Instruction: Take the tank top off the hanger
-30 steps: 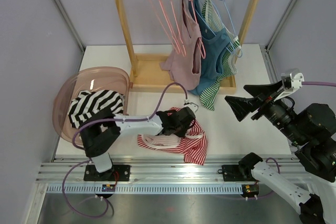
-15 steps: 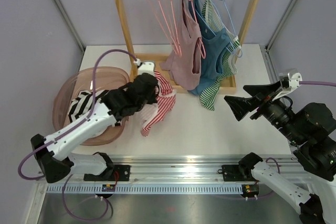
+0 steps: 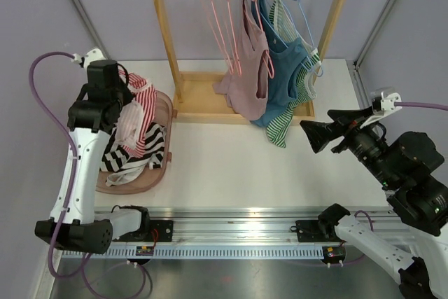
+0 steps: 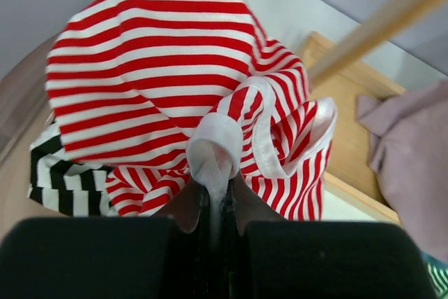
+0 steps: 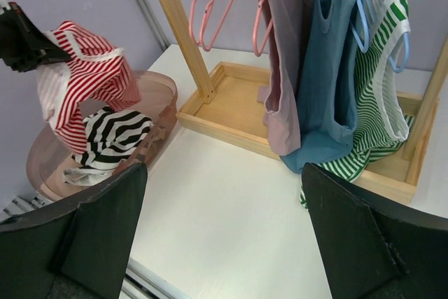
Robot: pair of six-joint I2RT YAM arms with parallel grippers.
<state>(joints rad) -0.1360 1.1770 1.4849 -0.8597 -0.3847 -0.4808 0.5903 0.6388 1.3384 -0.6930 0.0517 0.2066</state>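
My right gripper takes hold of the mauve tank top's pink hanger near the hanger's hook next. That leaves the tank top free to remove.
My left gripper [image 3: 115, 94] is shut on the white hem of a red-and-white striped tank top [image 3: 137, 113] and holds it bunched above the pink basin [image 3: 133, 181] at the table's left. In the left wrist view the top [image 4: 154, 68] hangs from the closed fingertips [image 4: 214, 201]. It also shows in the right wrist view [image 5: 87, 78]. Three tank tops hang on the wooden rack [image 3: 162, 33]: mauve [image 3: 248, 68], blue [image 3: 283, 68], green-striped [image 3: 302, 83]. My right gripper [image 3: 325, 134] is open and empty, right of the rack; its fingers [image 5: 77, 243] frame bare table.
A black-and-white striped garment [image 3: 129, 155] lies in the basin. Empty pink hangers [image 3: 224, 26] hang on the rack's left part. The rack's base tray [image 3: 203, 99] sits on the table behind. A metal rail [image 3: 231, 222] runs along the near edge.
My left arm has swung the red-striped top from the table's front middle, up and left, to above the basin. The right arm has barely moved.
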